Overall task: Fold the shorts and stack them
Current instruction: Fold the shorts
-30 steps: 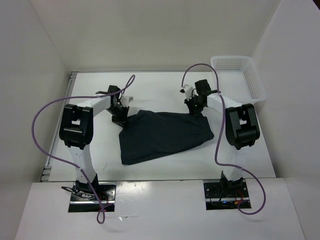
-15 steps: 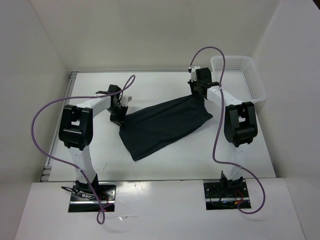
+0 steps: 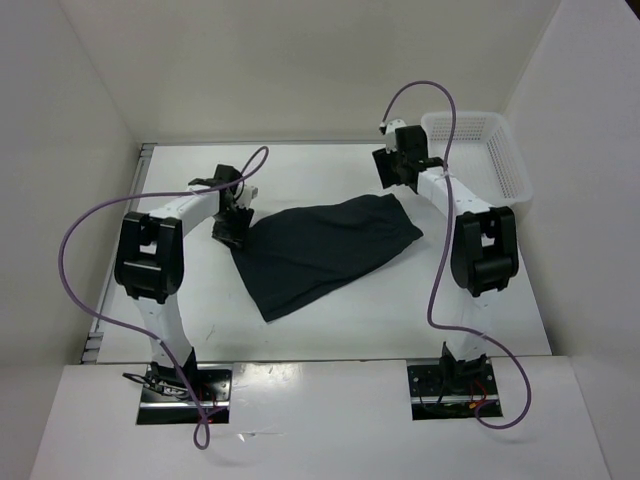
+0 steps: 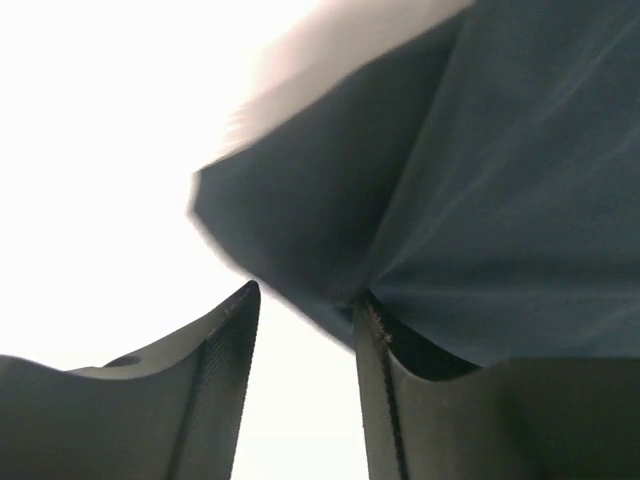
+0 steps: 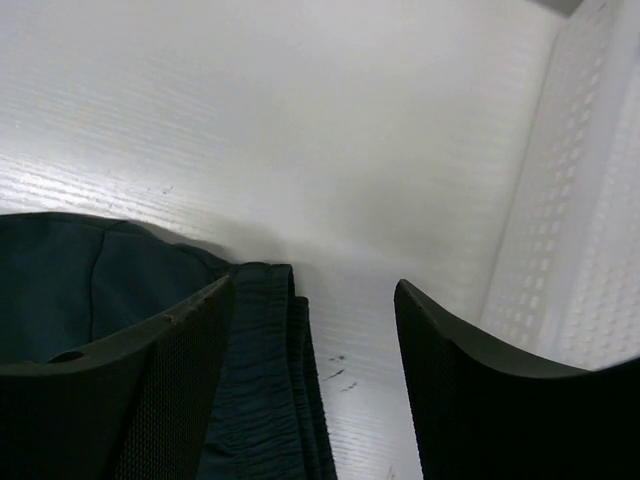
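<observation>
I will next grab the dark cloth point(image 3: 320, 250) with my left gripper by the corner nearest my base, because that corner sticks out toward me and the cloth needs straightening.
The dark shorts point(image 3: 320, 250) lie spread flat across the middle of the table, their left corner by my left gripper point(image 3: 232, 225). In the left wrist view that gripper point(image 4: 305, 292) is open; the shorts point(image 4: 480, 200) hang just past its tips and rest against the right finger point(image 4: 372, 380), with bare table showing in the gap. My right gripper point(image 3: 395, 168) hovers behind the shorts' back right corner. Its wrist view shows it point(image 5: 314, 283) wide open above the ribbed waistband point(image 5: 255, 380), which lies loose beside the left finger point(image 5: 170, 390).
A white mesh basket point(image 3: 500, 150) stands at the back right of the table, its wall point(image 5: 590, 200) close to the right gripper. White walls enclose the table on three sides. Purple cables loop over both arms.
Both grippers have opened and let go of the shorts. The right gripper had carried its corner backward and now sits higher; the fabric has dropped flat. The left arm barely moved.
</observation>
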Robot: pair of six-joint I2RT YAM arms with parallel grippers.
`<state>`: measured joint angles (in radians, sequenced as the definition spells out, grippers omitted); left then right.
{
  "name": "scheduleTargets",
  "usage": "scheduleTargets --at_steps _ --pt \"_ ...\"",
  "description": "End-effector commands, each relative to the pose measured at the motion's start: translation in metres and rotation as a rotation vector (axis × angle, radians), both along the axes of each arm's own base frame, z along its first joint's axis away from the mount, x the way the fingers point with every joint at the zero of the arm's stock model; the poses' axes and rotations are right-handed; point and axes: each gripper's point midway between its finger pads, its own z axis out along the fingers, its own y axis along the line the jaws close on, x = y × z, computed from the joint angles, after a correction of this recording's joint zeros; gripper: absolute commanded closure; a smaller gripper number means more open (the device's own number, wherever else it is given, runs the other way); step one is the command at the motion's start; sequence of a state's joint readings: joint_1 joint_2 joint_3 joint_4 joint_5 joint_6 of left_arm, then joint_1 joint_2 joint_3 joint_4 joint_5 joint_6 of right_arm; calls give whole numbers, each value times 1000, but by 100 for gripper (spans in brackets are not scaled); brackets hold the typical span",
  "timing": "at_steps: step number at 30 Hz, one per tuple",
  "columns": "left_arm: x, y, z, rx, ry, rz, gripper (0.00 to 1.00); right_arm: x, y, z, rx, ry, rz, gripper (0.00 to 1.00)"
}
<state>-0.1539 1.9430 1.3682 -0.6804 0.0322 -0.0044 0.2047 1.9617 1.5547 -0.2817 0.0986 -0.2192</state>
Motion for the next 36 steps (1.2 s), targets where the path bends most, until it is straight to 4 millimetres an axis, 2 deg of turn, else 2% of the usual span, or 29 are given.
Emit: scheduleTargets --at_steps 1,2,3,4,5,6,7,8,9,10,11,12,15,16,18,21,24,27,31,33,35,36 --pt "24 12 67 70 -196 24 49 -19 -9 48 -56 -64 55 30" --pt "16 7 82 74 -219 8 49 -29 -10 40 -67 -34 78 30" --pt "10 2 88 72 -222 -8 49 -47 -9 19 -74 31 118 28" --pt "0 -3 90 72 -214 -26 49 -59 -9 19 -77 47 141 25" --pt "-20 -7 90 76 -182 -50 47 -72 -9 9 -79 91 162 23" --pt "-34 -26 87 46 -156 -107 47 -88 -9 -8 -73 147 178 23" --pt "-50 -33 87 35 -126 -140 47 -97 -6 -11 -63 164 203 23" --pt "-67 -40 77 29 -84 -175 47 -102 -7 -19 -58 185 197 23" --pt "-83 -65 74 -9 -64 -254 47 -112 -9 -28 -61 213 197 23" --pt "-97 -77 70 -22 -31 -300 41 -117 -8 -30 -49 221 197 22" --pt "-108 -87 65 -30 -10 -342 40 -122 -9 -37 -51 237 197 22" --pt "-130 -105 57 -49 32 -421 40 -131 -11 -48 -54 269 198 22" --pt "-151 -126 30 -38 86 -514 39 -133 -13 -56 -72 269 204 22" --pt "-146 -133 26 -45 69 -524 39 -133 -15 -56 -79 268 198 22" --pt "-147 -133 10 -33 97 -523 39 -132 -15 -60 -79 271 198 22" --pt "-162 -134 -4 -54 151 -540 43 -139 -21 -75 -104 297 178 22" --pt "-191 -138 -6 -153 229 -557 52 -154 -30 -92 -126 340 150 22" --pt "-205 -129 -12 -150 270 -554 58 -162 -22 -95 -84 361 176 22" --pt "-211 -127 -14 -154 293 -553 58 -167 -20 -100 -63 373 167 22" --pt "-214 -126 -19 -153 320 -550 68 -167 -23 -103 -78 380 167 22" --pt "-218 -123 -23 -144 341 -547 85 -167 -22 -103 -76 381 169 22" --pt "-216 -120 -29 -120 334 -544 97 -170 -20 -102 -58 394 169 22"
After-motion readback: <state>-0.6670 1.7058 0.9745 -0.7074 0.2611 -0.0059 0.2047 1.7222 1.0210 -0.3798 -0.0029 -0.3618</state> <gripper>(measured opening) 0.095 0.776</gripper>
